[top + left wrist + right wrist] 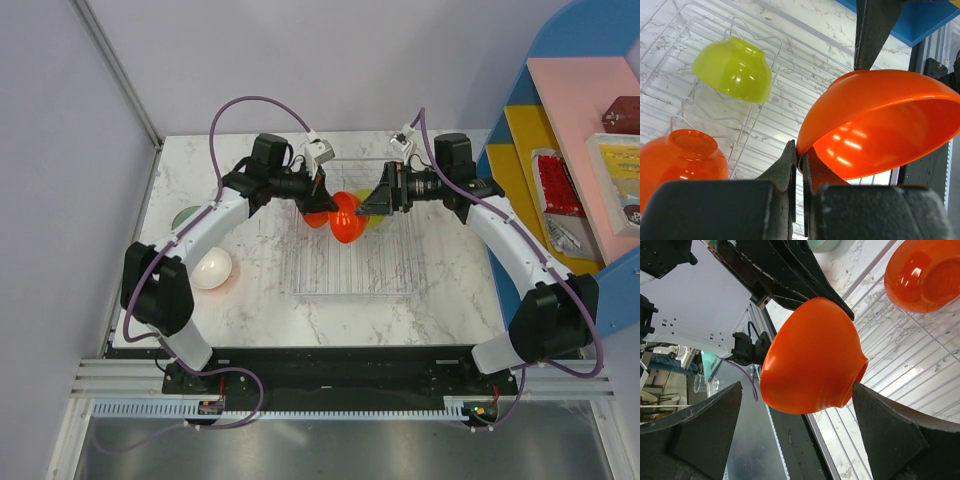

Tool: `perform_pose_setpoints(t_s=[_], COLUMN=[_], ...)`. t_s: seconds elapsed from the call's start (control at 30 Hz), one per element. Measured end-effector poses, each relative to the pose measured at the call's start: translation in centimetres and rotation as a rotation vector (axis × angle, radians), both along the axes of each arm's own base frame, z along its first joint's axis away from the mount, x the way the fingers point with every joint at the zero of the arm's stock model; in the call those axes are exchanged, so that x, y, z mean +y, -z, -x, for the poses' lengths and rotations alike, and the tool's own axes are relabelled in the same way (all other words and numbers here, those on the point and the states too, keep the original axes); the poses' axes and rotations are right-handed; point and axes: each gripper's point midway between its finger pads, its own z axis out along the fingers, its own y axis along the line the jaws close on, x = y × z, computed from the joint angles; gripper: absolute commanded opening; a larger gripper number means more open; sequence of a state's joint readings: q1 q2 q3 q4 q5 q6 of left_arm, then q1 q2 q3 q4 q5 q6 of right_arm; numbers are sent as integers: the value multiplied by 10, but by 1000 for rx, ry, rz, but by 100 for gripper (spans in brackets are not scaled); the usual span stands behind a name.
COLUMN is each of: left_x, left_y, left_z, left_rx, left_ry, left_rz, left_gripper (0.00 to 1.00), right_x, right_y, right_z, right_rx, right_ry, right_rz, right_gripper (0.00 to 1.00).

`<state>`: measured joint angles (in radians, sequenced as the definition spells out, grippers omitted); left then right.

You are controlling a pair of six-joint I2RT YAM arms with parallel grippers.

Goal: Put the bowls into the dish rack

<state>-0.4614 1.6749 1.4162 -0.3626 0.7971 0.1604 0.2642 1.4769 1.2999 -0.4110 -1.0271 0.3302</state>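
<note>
The red-orange bowl's opposite side needs to stay free to rest in the rack. My right gripper should next grab the bowl across its rim and foot (349, 222) (807, 390).
My left gripper (325, 205) is shut on the rim of a red-orange bowl (345, 220) and holds it tilted above the clear dish rack (350, 272). In the left wrist view the fingers (789, 165) pinch that rim, with the bowl (880, 125) to the right. My right gripper (368, 208) is open, and its jaws straddle the same bowl (810, 355) with one tip at the bowl's foot. A lime-green bowl (735, 67) and a second orange bowl (677, 160) rest in the rack (790, 100). A white bowl (211, 268) lies on the table at the left. A pale mint bowl (185, 215) is partly hidden by the left arm.
A blue and pink shelf unit (575, 130) with packets stands at the right edge of the table. A grey wall runs along the table's left and back sides. The arms' base rail (330, 380) lies along the near edge.
</note>
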Motion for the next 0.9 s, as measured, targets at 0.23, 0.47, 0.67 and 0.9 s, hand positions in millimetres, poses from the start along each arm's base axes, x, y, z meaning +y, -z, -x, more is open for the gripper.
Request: perform_pose_setpoints(t_s=[0.23,0.47,0.67,0.9], left_x=[0,2,3,4], left_y=[0,2,3,2], left_z=[-2,-4,-6,-8], left_rx=[-20,-32,-41,-53], left_ry=[-9,-22,-31,-46], left_rz=[3,-1,-3,-8], left_gripper=[2,2,2,2], right_x=[0,1,3,4], right_y=[7,8,18,23], right_z=[-1,-3,-6,-9], right_rx=[20,22,61,78], right_ry=[16,23,32,39], right_rz=[4,-7,-17,-20], right_gripper=[98,95,91,86])
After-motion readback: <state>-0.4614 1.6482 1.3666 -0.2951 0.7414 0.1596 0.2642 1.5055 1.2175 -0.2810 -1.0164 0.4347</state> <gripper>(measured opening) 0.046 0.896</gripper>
